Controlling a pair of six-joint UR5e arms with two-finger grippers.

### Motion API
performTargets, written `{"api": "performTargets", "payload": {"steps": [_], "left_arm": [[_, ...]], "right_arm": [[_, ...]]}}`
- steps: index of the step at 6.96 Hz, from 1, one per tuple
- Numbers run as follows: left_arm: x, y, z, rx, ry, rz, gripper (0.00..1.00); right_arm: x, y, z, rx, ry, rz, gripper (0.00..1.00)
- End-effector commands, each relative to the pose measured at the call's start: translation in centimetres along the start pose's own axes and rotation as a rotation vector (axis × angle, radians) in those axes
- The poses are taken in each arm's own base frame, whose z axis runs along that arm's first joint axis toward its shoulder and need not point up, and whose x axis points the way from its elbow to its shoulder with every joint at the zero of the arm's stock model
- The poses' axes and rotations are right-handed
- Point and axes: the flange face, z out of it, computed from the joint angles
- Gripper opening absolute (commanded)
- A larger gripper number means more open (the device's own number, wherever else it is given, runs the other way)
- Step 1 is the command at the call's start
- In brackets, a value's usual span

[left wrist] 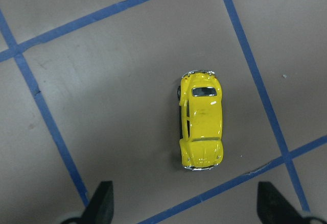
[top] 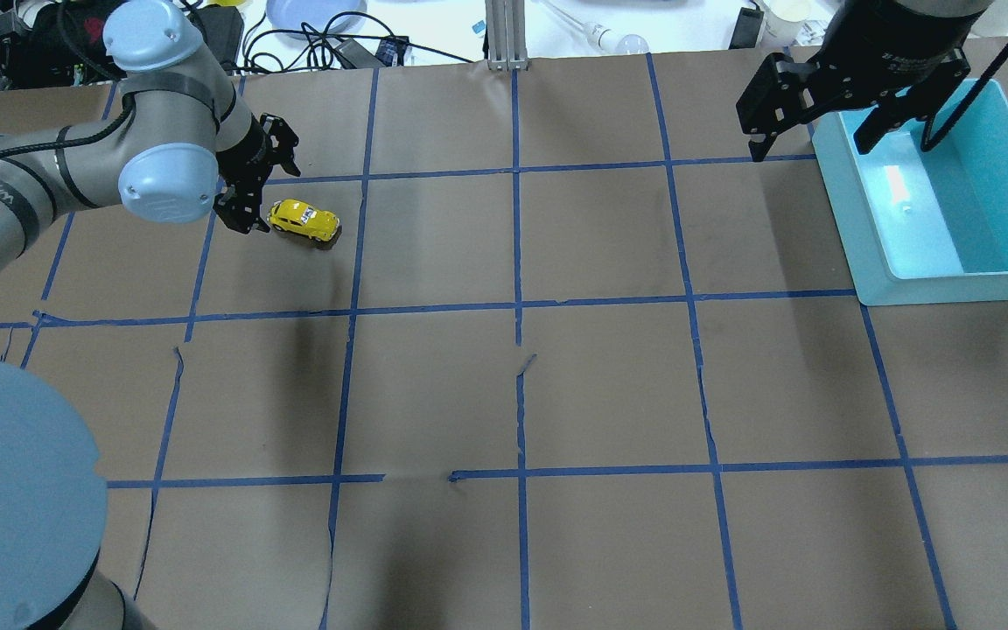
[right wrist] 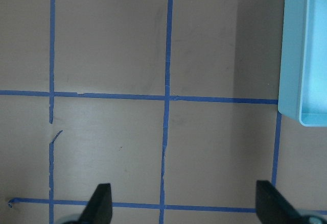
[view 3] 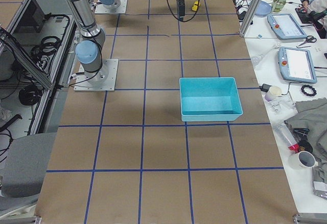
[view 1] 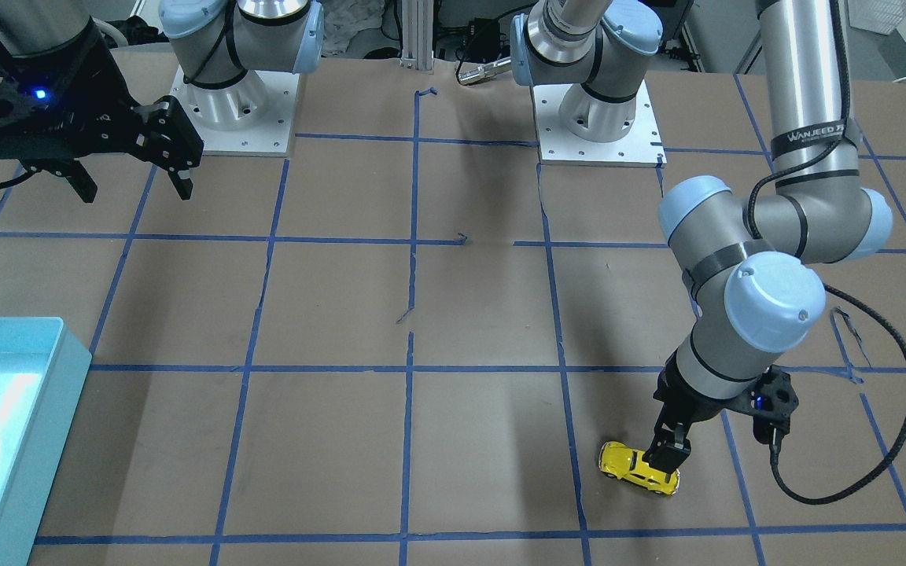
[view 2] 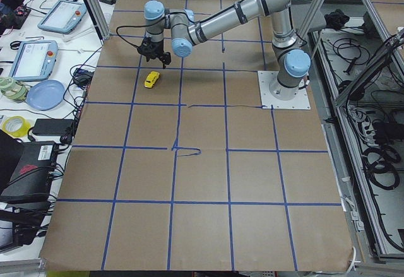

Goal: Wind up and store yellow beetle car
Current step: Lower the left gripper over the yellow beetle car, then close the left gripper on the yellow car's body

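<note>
I should grab the car across its two door sides with my left gripper next, because the beetle car's hood and tail (left wrist: 204,153) slope away roundly.
The yellow beetle car (top: 303,220) stands on its wheels on the brown table, held by nothing. In the left wrist view the car (left wrist: 201,127) lies just ahead of the line between my fingertips. My left gripper (top: 261,182) is open, right beside and slightly above one end of the car, and also shows in its wrist view (left wrist: 186,203). My right gripper (top: 810,144) is open and empty, hovering high beside the near wall of the teal bin (top: 933,282). In the front view the car (view 1: 632,465) is partly hidden by a left finger.
The teal bin (view 1: 36,393) holds nothing that I can see and sits well in from the table's right end. The two arm bases (view 1: 234,110) (view 1: 596,118) stand at the robot's side. Blue tape lines cross the brown paper. A black cable (view 1: 897,424) loops from the left wrist.
</note>
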Motion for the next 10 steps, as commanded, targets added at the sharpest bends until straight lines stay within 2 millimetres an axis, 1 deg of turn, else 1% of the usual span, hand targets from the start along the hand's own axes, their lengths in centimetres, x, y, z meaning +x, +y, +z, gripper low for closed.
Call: {"api": "performTargets", "payload": {"steps": [1, 2, 3, 4, 5, 6, 7, 8, 9, 10], "left_arm": [[1.0, -0.5, 4.0, -0.016, -0.031, -0.009, 1.00], [1.1, -0.7, 5.5, -0.017, -0.053, -0.005, 1.00], [1.2, -0.7, 6.2, -0.020, -0.055, -0.010, 1.00], [1.4, -0.8, 6.6, -0.010, -0.042, -0.007, 1.00], [1.4, -0.8, 7.4, -0.015, -0.053, -0.021, 1.00], [1.8, -1.0, 7.5, -0.004, -0.029, -0.045, 0.98], [2.1, -1.2, 7.5, 0.000, -0.022, -0.046, 0.63], [2.7, -1.4, 7.0, -0.003, -0.007, -0.064, 0.10], [2.9, -1.5, 6.8, 0.000, -0.002, -0.070, 0.00], [3.0, -1.5, 6.2, 0.000, 0.005, -0.070, 0.00]], "right_arm": [[0.0, 0.1, -0.1, 0.001, 0.002, -0.001, 1.00], [0.0, 0.0, 0.0, 0.000, 0.000, 0.000, 1.00], [0.0, 0.0, 0.0, 0.000, -0.002, -0.001, 1.00], [-0.1, 0.0, 0.0, 0.000, -0.003, -0.001, 1.00], [0.0, 0.0, 0.0, 0.000, -0.002, -0.001, 1.00], [0.0, -0.1, 0.1, 0.000, -0.003, 0.000, 1.00], [0.0, -0.1, 0.1, 0.000, -0.003, 0.000, 1.00], [0.0, -0.1, 0.1, 0.000, -0.003, 0.000, 1.00], [0.0, -0.1, 0.1, 0.000, -0.003, 0.000, 1.00], [0.0, -0.1, 0.1, 0.000, -0.002, 0.000, 1.00]]}}
